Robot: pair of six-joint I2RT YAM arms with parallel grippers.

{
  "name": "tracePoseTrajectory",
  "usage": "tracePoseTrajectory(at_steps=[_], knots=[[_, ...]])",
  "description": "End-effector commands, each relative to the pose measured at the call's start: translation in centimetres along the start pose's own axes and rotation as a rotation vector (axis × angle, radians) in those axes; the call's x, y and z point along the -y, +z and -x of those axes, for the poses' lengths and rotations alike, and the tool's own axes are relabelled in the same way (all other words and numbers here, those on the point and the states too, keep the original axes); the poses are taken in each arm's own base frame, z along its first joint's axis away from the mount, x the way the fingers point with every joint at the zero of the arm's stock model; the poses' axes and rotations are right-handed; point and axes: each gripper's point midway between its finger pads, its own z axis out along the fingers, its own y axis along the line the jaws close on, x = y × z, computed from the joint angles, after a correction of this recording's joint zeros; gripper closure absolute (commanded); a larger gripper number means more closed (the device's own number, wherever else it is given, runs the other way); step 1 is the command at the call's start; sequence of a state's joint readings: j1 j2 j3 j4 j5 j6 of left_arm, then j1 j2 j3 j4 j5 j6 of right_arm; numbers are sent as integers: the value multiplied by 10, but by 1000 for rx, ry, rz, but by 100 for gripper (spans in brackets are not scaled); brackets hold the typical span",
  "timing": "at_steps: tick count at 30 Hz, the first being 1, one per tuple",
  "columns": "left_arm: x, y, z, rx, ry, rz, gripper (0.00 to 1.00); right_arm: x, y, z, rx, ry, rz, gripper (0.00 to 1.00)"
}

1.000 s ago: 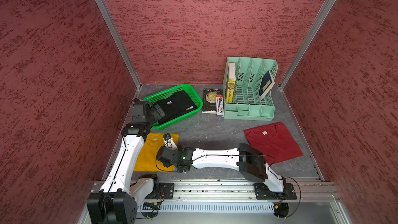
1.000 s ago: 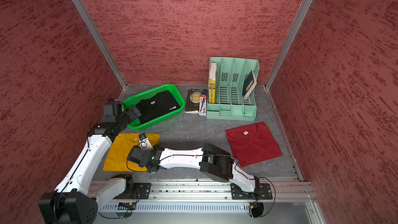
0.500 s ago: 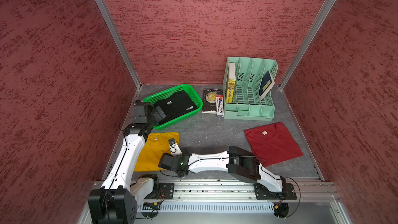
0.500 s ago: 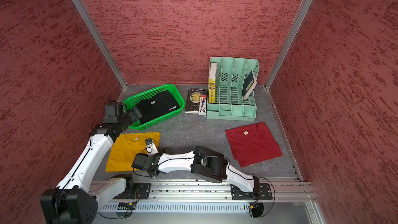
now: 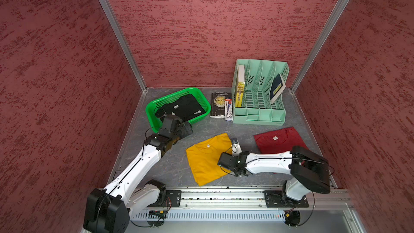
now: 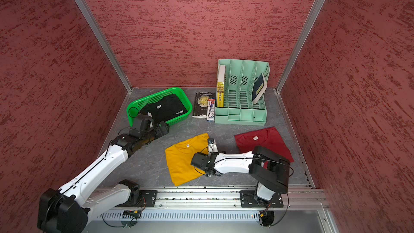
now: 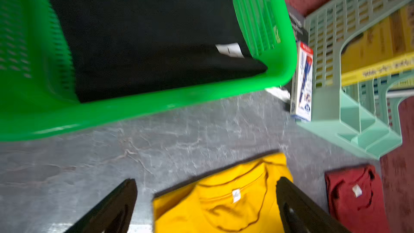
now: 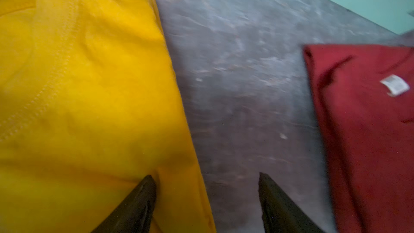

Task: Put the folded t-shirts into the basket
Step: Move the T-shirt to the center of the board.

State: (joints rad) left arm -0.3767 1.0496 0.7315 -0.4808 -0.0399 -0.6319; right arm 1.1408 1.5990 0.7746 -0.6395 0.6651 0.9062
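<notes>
The yellow t-shirt [image 5: 203, 160] needs to go folded into the basket. My left gripper will grab one corner on its collar side and leave the other for my right gripper.
The green basket [image 5: 156, 106] [image 6: 134, 108] [image 7: 156, 104] stands at the back left with the black t-shirt [image 5: 186, 108] [image 7: 145, 41] lying in it. The mustard yellow t-shirt [image 5: 203, 160] [image 6: 181, 162] [image 7: 224, 198] [image 8: 78, 86] lies flat mid-table. The dark red t-shirt [image 5: 280, 140] [image 6: 262, 141] [image 8: 369, 131] lies to its right. My left gripper [image 5: 187, 130] [image 7: 206, 179] hangs open just in front of the basket, holding nothing. My right gripper [image 5: 226, 163] [image 8: 205, 175] is open astride the yellow shirt's right edge. One of its fingertips [image 8: 143, 189] rests on the cloth, the other is over bare table.
A mint-green file organiser [image 5: 259, 110] with books stands at the back right. A dark book [image 5: 218, 105] and a pen box [image 5: 228, 109] lie between it and the basket. Red walls close three sides; a metal rail [image 5: 224, 198] runs along the front.
The yellow t-shirt has slid right from the left wall to mid-table and turned, along with my right gripper. My left gripper has moved right and slightly towards me, off the basket.
</notes>
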Motion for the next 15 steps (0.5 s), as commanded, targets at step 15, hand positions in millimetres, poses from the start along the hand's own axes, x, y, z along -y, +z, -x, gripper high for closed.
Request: tracePoseTrajectory(at_steps=[15], knots=[[5, 44, -101, -247, 305, 87, 4, 4, -90, 88, -68, 87, 489, 24]])
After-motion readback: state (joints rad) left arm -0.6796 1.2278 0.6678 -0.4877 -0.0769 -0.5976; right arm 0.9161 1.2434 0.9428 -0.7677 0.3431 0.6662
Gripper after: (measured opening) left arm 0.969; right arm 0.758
